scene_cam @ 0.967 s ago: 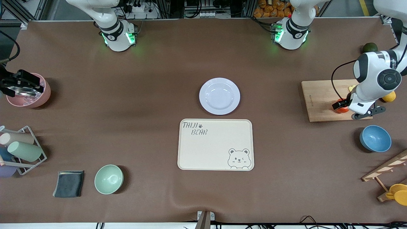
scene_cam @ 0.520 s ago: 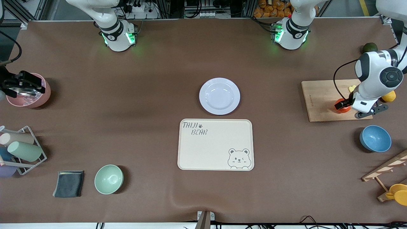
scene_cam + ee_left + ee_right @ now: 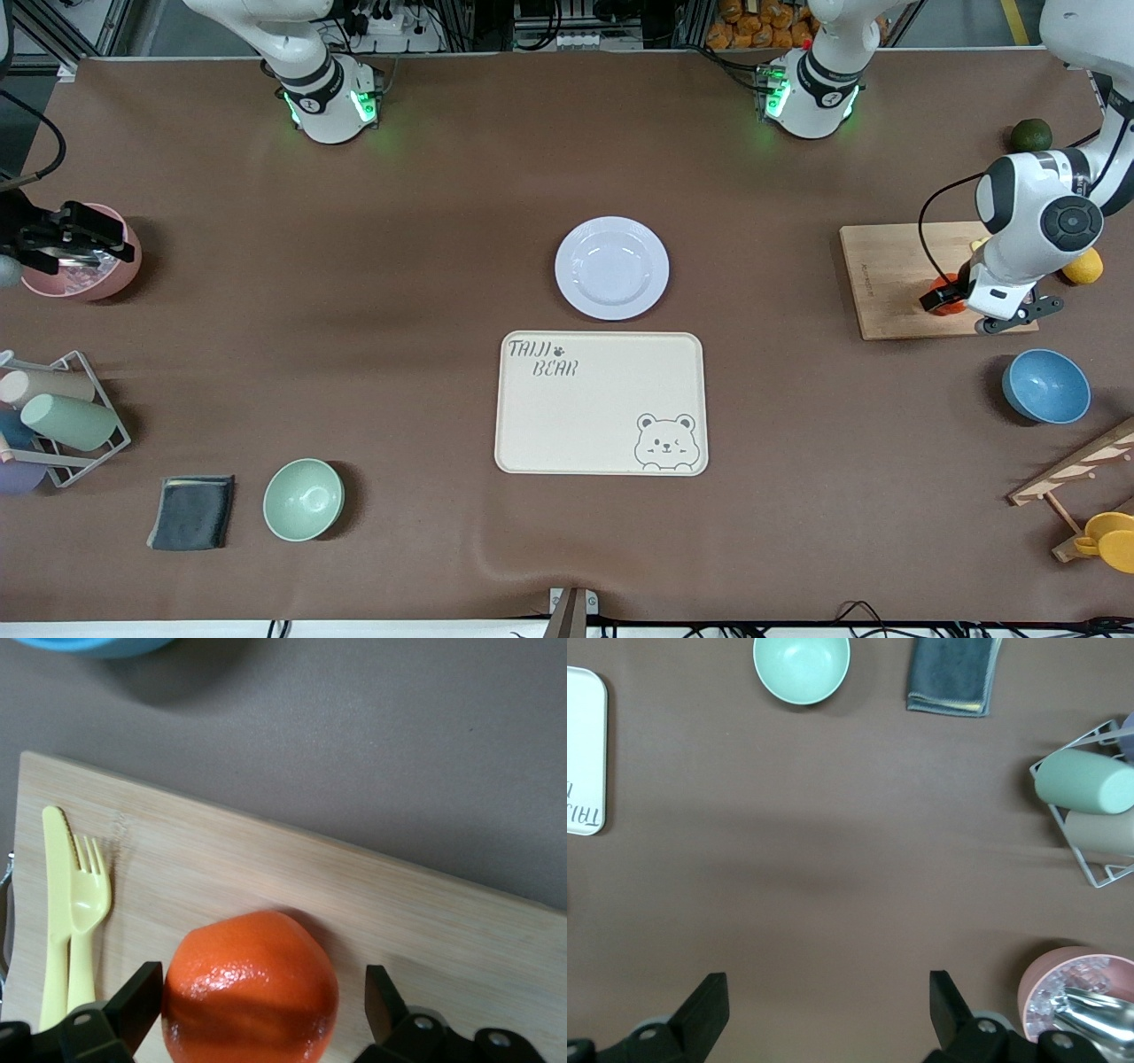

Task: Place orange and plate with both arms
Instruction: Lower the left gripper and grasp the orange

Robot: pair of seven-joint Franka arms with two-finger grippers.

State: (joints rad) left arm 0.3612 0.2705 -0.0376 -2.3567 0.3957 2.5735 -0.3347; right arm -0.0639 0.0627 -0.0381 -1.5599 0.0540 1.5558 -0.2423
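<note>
The orange (image 3: 944, 299) is down between my fingers above the cutting board (image 3: 886, 275). My left gripper should now close on the orange.
The orange (image 3: 944, 299) sits on a wooden cutting board (image 3: 886, 275) at the left arm's end of the table. My left gripper (image 3: 950, 298) is down around it and open. In the left wrist view the orange (image 3: 251, 988) lies between the fingers of the gripper (image 3: 264, 1001), one finger against its skin and a gap at the other. The pale plate (image 3: 611, 268) lies at the table's middle. My right gripper (image 3: 62, 244) hangs open and empty over a pink bowl (image 3: 84, 275) at the right arm's end.
A cream tray (image 3: 601, 403) lies nearer the camera than the plate. A yellow knife and fork (image 3: 75, 904) lie on the board. A blue bowl (image 3: 1045, 385), a yellow fruit (image 3: 1084, 266) and a green fruit (image 3: 1031, 135) are near the board. A mint bowl (image 3: 303, 499), a grey cloth (image 3: 191, 511) and a cup rack (image 3: 53, 416) are at the right arm's end.
My left wrist has shifted a little over the board, staying around the orange, which still rests on the board. The right gripper has drifted slightly over the pink bowl.
</note>
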